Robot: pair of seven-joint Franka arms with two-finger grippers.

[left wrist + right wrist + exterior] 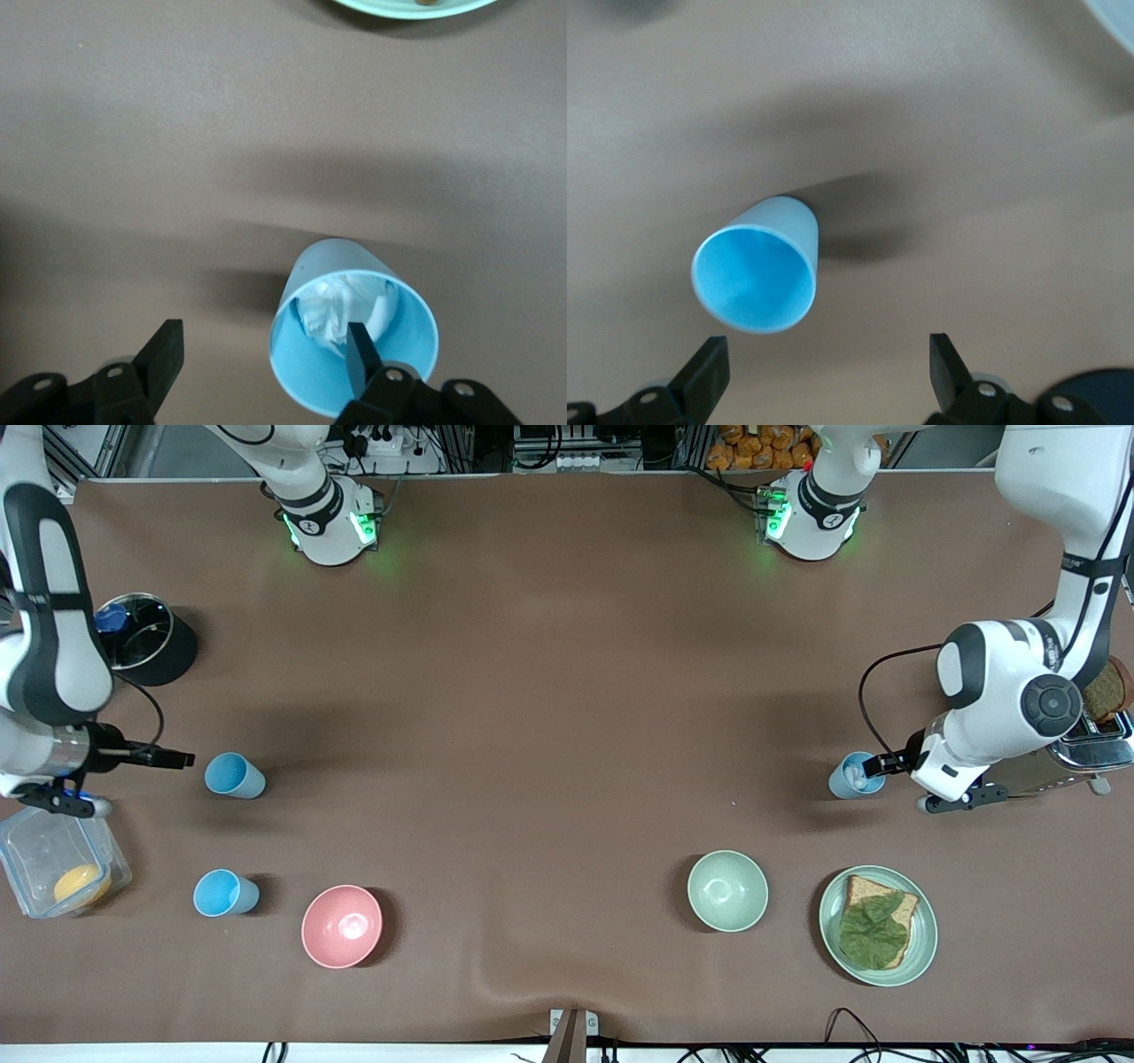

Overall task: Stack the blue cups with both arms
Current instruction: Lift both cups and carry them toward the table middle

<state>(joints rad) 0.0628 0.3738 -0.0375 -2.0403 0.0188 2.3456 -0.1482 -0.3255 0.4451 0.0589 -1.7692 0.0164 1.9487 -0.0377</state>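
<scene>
The first blue cup needs to be stacked with the paper-filled cup, so my right gripper should grab it by its rim (219,792) (765,331) next.
Three blue cups stand upright on the brown table. One cup (235,775) is at the right arm's end, with a second cup (226,893) nearer the front camera. The third cup (852,777), at the left arm's end, holds crumpled white paper (341,305). My right gripper (180,759) is open and low beside the first cup (757,270), which lies off to one side of its jaws (826,367). My left gripper (879,764) is open at the paper-filled cup (332,270). One finger (359,354) is over that cup's mouth and the other is outside it.
A pink bowl (341,926) and a pale green bowl (727,890) sit near the front edge. A green plate (921,948) carries bread and lettuce. A toaster (1094,748) is under the left arm. A clear container (53,859) and a black pot (146,638) stand by the right arm.
</scene>
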